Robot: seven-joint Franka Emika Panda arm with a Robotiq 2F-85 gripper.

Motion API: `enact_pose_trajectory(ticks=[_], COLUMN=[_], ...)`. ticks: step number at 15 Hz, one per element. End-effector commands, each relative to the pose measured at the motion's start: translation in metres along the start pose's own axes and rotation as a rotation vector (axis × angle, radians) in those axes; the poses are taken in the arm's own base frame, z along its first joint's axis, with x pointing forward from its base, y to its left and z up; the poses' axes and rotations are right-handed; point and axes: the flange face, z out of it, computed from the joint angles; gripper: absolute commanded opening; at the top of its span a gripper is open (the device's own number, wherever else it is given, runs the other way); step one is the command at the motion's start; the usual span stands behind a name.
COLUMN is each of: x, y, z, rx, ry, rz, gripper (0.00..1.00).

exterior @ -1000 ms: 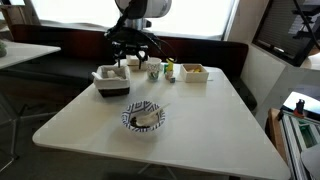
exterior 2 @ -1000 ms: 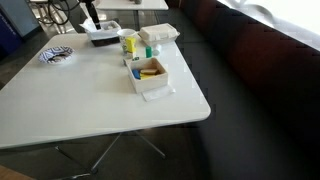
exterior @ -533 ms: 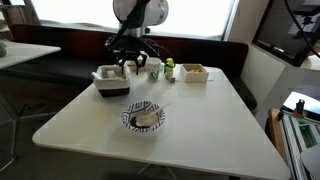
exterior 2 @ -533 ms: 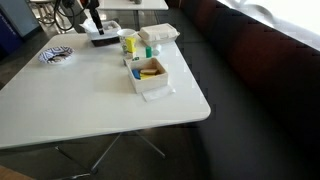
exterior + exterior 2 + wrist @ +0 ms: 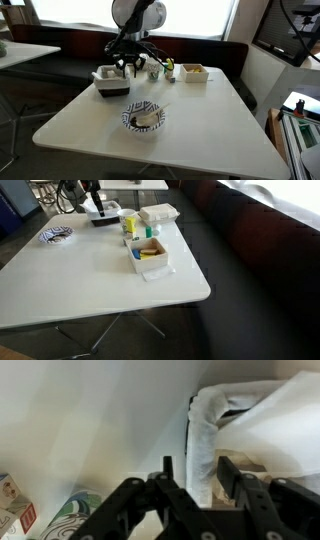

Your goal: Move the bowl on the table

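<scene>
My fingers are apart on either side of the dark dish's paper-covered side. The dark dish would stay behind if I lifted my gripper now.
A round bowl with a dark and white pattern sits mid-table, with a utensil resting in it; it also shows in the other exterior view. Behind it stands a dark square dish lined with white paper. My gripper hangs over that dish's edge, well away from the patterned bowl. In the wrist view the gripper straddles the paper-covered wall. The jaws are half closed, with a gap still showing on one side.
A white tray with yellow contents and small cups and cartons crowd the table's far end beside the dish. A white box lies beyond them. A dark bench runs along the table.
The jaws have narrowed around the dish's wall. The arm has sunk slightly toward the dish. The patterned bowl has not moved.
</scene>
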Motion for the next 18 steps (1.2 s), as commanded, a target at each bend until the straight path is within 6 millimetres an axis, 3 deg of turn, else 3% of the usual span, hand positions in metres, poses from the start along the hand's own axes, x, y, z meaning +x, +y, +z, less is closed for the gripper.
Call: enact_pose_trajectory(ticks=[1,2,5,8,9,12,13,18], x=[0.002,0.003,0.002,0.002,0.002,0.002,0.001,-0.003], y=[-0.003,-0.003,-0.002,-0.002,-0.002,-0.003,-0.004,-0.005], z=[0.009,0.010,0.013,0.017,0.017,0.016,0.013,-0.011], rx=[0.004,0.004,0.003,0.000,-0.001,0.003,0.003,0.001], ry=[0.005,0.002,-0.003,-0.004,-0.004,0.001,-0.005,-0.017], rz=[-0.004,-0.003,-0.004,-0.005,-0.007,-0.009,-0.005,0.013], gripper=[0.44,0.38,0.40,0.36,0.31,0.03,0.00,0.04])
